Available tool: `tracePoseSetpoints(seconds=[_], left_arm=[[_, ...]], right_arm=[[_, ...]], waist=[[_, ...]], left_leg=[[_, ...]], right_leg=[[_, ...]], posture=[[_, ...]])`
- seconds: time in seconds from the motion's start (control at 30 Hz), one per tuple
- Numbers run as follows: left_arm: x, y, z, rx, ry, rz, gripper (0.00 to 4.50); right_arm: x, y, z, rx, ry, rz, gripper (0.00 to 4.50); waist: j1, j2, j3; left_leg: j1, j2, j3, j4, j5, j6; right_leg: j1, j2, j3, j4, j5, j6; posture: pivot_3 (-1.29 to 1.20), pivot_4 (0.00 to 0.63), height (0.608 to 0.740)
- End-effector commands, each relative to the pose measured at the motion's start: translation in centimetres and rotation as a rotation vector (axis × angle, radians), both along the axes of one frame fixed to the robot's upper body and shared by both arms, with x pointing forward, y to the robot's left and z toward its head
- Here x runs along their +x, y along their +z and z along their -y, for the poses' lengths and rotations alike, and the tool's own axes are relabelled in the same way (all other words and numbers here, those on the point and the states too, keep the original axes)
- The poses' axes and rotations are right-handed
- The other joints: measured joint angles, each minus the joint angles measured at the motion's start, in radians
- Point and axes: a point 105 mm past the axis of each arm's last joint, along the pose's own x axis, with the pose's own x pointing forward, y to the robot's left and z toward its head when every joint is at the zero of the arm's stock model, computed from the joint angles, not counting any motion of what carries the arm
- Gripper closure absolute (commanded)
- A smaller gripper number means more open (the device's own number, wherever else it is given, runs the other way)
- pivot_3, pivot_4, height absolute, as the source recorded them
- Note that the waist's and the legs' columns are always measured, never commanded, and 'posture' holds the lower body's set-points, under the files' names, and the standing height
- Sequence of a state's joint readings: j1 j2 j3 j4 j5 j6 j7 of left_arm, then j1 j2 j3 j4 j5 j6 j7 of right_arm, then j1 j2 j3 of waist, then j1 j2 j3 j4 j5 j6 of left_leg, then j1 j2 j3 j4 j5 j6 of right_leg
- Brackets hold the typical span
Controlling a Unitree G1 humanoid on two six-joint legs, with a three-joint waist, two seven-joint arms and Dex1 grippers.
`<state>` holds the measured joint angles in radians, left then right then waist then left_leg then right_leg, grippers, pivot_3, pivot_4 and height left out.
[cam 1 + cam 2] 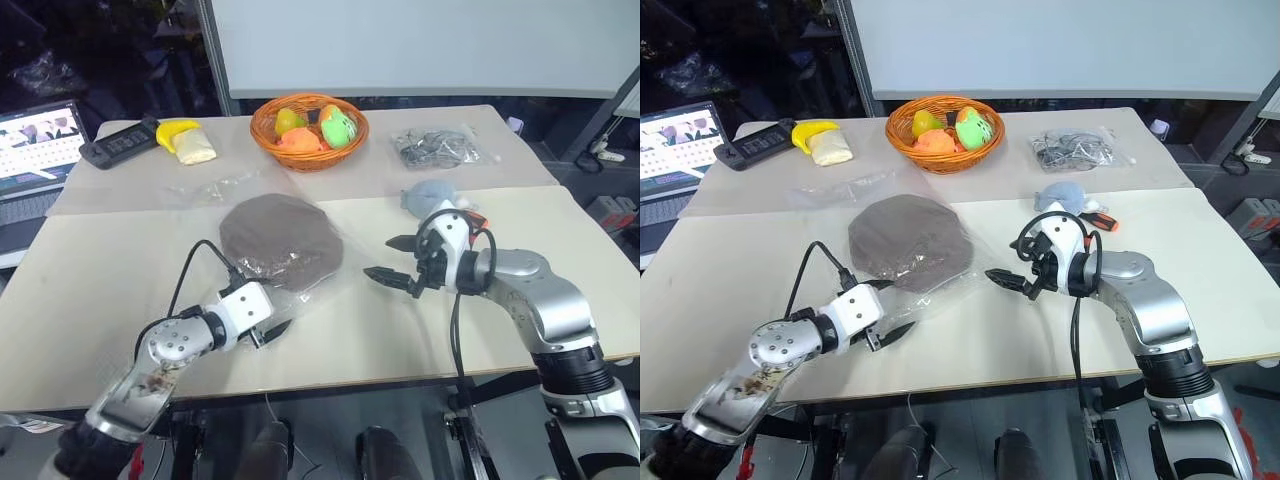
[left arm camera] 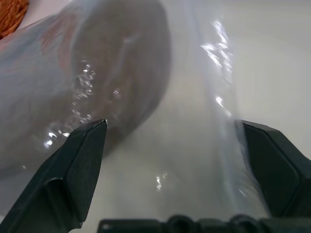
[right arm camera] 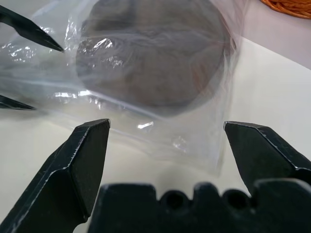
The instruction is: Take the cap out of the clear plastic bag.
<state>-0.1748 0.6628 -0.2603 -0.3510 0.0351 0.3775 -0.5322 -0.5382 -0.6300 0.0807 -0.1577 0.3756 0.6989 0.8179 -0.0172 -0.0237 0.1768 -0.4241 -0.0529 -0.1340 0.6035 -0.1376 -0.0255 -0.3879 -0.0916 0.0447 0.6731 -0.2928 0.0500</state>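
Note:
I should grab the clear plastic bag by its zip edge (image 1: 304, 298) with my left gripper next, to hold the way open for the cap (image 1: 278, 238).
The cap (image 1: 281, 238), round and dark brown, lies flat inside the clear plastic bag (image 1: 207, 190) in the middle of the table. My left gripper (image 1: 268, 331) is open at the bag's near edge. In the left wrist view the crinkly film (image 2: 214, 97) spreads between its fingers, with the cap (image 2: 116, 73) beyond. My right gripper (image 1: 397, 260) is open just right of the bag and points at it, touching nothing. The right wrist view looks at the cap (image 3: 155, 63) through the bag, with the left gripper's fingertips (image 3: 34, 31) at the far side.
At the back stand a wicker fruit basket (image 1: 262, 131), a small bag of metal parts (image 1: 435, 148), a banana (image 1: 178, 130) and a black device (image 1: 120, 143). A fuzzy blue-grey lump (image 1: 428, 195) sits behind my right gripper. A laptop (image 1: 35, 150) stands at the far left.

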Motion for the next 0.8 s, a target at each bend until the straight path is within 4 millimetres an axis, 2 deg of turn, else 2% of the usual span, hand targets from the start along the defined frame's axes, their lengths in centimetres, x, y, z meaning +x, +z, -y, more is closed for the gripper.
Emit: tracePoseSetpoints(seconds=[0.03, 0.13, 0.23, 0.6, 0.8], left_arm=[[1.5, 0.1, -0.3, 0.024, 0.066, 0.047, 0.02], [2.0, 0.4, -0.2, 0.005, 0.08, 0.06, 0.02], [2.2, 1.4, 0.0, -0.049, 0.082, 0.08, 0.73], [2.8, 2.1, -1.0, -0.039, 0.117, 0.109, 4.4], [3.4, 2.6, -2.0, -0.022, 0.156, 0.137, 4.46]], right_arm=[[0.0, 1.8, 0.3, 0.015, -0.012, 0.075, 0.0], [0.0, 1.9, 0.4, 0.015, -0.018, 0.078, 0.0], [0.0, 1.8, 0.5, 0.014, -0.023, 0.078, 0.0], [-0.1, 1.7, 0.5, 0.018, -0.027, 0.077, 0.0], [-0.1, 1.7, 0.5, 0.019, -0.029, 0.076, 0.0]], waist=[[0.001, 0.0, 0.0], [0.0, 0.0, 0.0], [-0.002, 0.0, 0.0], [-0.001, 0.0, 0.0], [-0.002, 0.0, 0.0]], left_leg=[[0.0, 0.0, 0.0, 0.0, 0.0, 0.0], [0.0, 0.0, 0.0, 0.0, 0.0, 0.0], [0.0, 0.0, 0.0, 0.0, 0.0, 0.0], [0.0, 0.0, 0.0, 0.0, 0.0, 0.0], [0.0, 0.0, 0.0, 0.0, 0.0, 0.0]], right_leg=[[0.0, 0.0, 0.0, 0.0, 0.0, 0.0], [0.0, 0.0, 0.0, 0.0, 0.0, 0.0], [0.0, 0.0, 0.0, 0.0, 0.0, 0.0], [0.0, 0.0, 0.0, 0.0, 0.0, 0.0], [0.0, 0.0, 0.0, 0.0, 0.0, 0.0]], posture=[[0.0, 0.15, 0.74], [0.0, 0.15, 0.74], [0.0, 0.15, 0.74], [0.0, 0.15, 0.74], [0.0, 0.15, 0.74]])
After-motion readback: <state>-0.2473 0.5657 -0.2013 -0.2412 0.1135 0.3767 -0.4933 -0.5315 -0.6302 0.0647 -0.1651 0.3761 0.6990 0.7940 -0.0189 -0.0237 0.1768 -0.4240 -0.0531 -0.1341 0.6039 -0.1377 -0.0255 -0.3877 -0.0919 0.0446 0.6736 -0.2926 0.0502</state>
